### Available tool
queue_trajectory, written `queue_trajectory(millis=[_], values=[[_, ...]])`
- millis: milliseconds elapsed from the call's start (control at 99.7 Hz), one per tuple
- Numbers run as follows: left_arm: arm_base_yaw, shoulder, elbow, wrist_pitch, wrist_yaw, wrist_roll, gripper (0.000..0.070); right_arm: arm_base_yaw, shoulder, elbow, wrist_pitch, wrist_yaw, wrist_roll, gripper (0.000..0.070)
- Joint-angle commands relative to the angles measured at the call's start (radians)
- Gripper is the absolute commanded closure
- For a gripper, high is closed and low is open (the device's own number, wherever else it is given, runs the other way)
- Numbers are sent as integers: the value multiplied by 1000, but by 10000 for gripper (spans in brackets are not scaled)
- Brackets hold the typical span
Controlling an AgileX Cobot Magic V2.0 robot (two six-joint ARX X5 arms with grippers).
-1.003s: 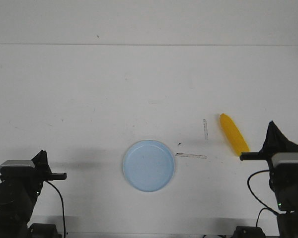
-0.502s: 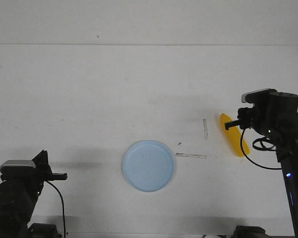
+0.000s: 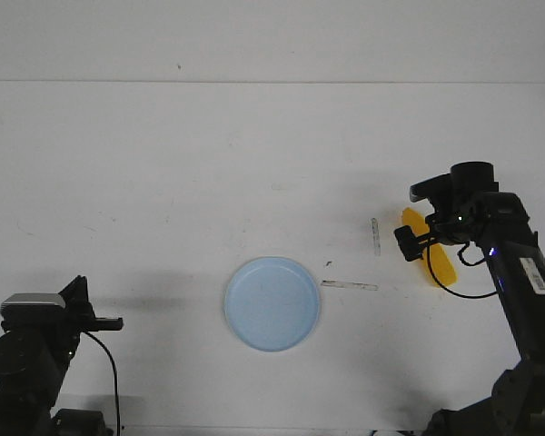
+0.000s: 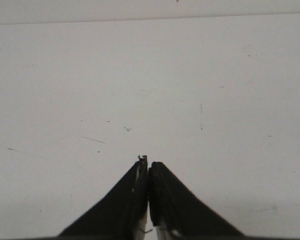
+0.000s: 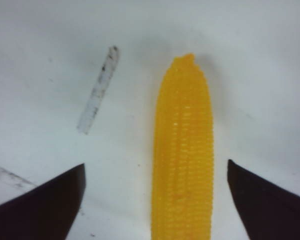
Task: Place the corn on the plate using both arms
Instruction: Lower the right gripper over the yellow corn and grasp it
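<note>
I should lower my right gripper before it closes on the corn. In the right wrist view, the table shows between the gripper's fingers and the corn's sides are below them.
The yellow corn (image 3: 439,263) lies on the white table at the right, partly hidden by my right arm. In the right wrist view the corn (image 5: 183,155) lies lengthwise between the two spread fingers, touching neither. My right gripper (image 5: 155,172) is open and hangs over the cob; in the front view it (image 3: 421,243) sits at the cob's far half. The pale blue plate (image 3: 272,302) lies empty at the front middle, well left of the corn. My left gripper (image 4: 148,167) is shut and empty, low at the front left (image 3: 109,322).
Two thin strips of clear tape (image 3: 376,236) (image 3: 350,285) lie on the table between the plate and the corn. Both strips show in the right wrist view (image 5: 98,91). The table's far edge meets a white wall.
My right arm rose from the front right edge, swung out over the table and came down over the corn with its jaws open. The left arm, plate and corn have not moved.
</note>
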Motion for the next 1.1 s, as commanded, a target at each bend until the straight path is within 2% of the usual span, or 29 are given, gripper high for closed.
queue_trajectory(millis=[0,401,451,562,672,722,1093], values=[[-4,3,11,9,1,2,700,-10,47,16,9,5,-14,7],[-4,3,11,10,1,3,700,-48,181,5,35,3,-17,21],[-4,3,11,10,1,3,700,-49,183,5,35,3,-17,94],[-4,3,11,10,0,3,700,-48,183,5,36,-1,-17,352],[-4,3,11,10,0,3,700,-49,183,5,35,-4,-10,513],[-4,3,11,10,0,3,700,-50,183,5,36,-4,-4,540],[-4,3,11,10,1,3,700,-58,65,5,22,-4,134,567]])
